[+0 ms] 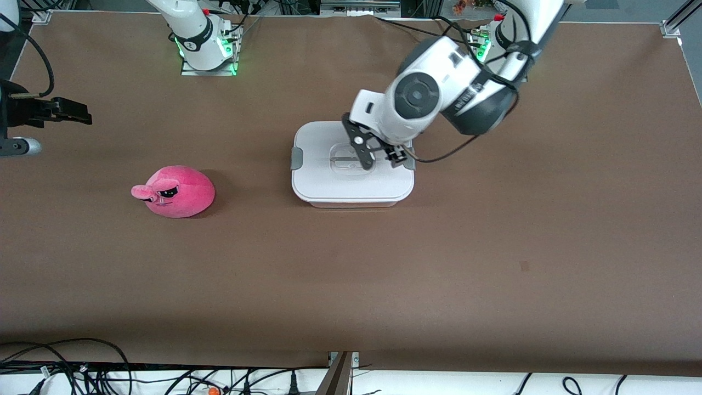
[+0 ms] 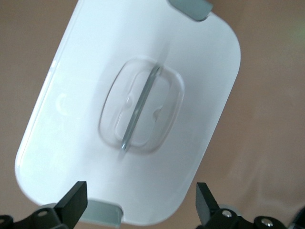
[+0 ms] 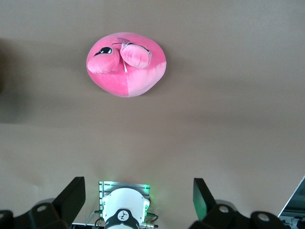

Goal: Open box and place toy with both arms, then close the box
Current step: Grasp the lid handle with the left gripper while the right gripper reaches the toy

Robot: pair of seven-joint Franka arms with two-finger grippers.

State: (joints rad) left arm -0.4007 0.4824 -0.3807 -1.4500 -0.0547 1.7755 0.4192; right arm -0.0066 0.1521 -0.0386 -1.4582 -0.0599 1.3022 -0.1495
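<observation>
The left gripper next grabs the lid by the thin bar of its recessed handle (image 1: pixel 346 159), to open the box. The lid is wider than the gripper's open fingers.
The box (image 1: pixel 329 184) stands mid-table with its white lid on and a grey clip (image 1: pixel 296 158) at its end; the tub under the lid hardly shows. My left gripper (image 1: pixel 378 156) hangs open just above the lid, by the clear recessed handle (image 1: pixel 346 159). In the left wrist view the lid (image 2: pixel 71 95), handle (image 2: pixel 140 109) and both clips (image 2: pixel 190 7) show, with my left gripper (image 2: pixel 139 202) open and empty over the lid's end. The pink plush toy (image 1: pixel 175 192) lies on the table toward the right arm's end. My right gripper (image 1: pixel 71 112) waits open above that end, with the toy (image 3: pixel 126 64) in its view.
Brown table cover (image 1: pixel 439 263) all round. The right arm's base (image 1: pixel 205 46) and the left arm's base (image 1: pixel 485 41) stand along the table's edge farthest from the front camera. Cables (image 1: pixel 82 367) lie below the near edge. The right wrist view shows its own base (image 3: pixel 125 207).
</observation>
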